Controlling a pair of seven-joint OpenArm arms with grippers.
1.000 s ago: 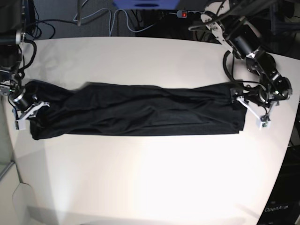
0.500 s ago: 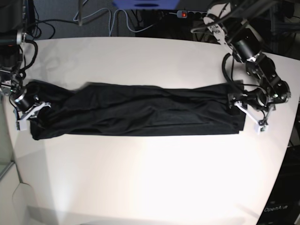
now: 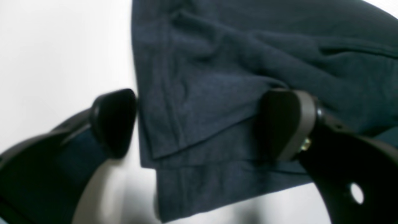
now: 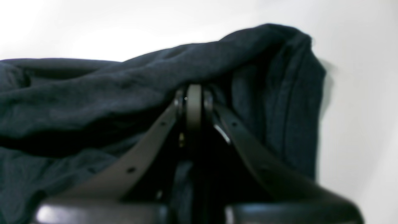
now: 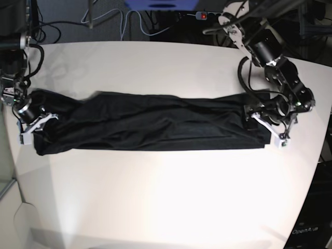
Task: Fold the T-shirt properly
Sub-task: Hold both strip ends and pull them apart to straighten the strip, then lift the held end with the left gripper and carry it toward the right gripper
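The left gripper's fingers reach down around the shirt's layered end (image 3: pixel 197 115), so the left gripper is ready to close. Closing now would hold it.
The black T-shirt (image 5: pixel 155 122) lies folded into a long, wrinkled band across the white table (image 5: pixel 166 197). My left gripper (image 5: pixel 265 129) is at the band's right end. In the left wrist view it (image 3: pixel 199 124) is open and straddles the shirt's layered edge (image 3: pixel 217 62), one finger (image 3: pixel 113 121) over bare table, the other (image 3: pixel 286 124) over fabric. My right gripper (image 5: pixel 36 124) is at the band's left end. In the right wrist view it (image 4: pixel 193 99) is shut, its tips pressed into bunched fabric (image 4: pixel 93 93).
A power strip with a red light (image 5: pixel 203 15) and loose cables lie beyond the table's back edge. The table's right edge curves in close behind my left arm (image 5: pixel 270 52). A pale panel stands at the lower left corner (image 5: pixel 5 176).
My left gripper has moved left, from beside the shirt's right end to over it. My right gripper has stayed at the left end.
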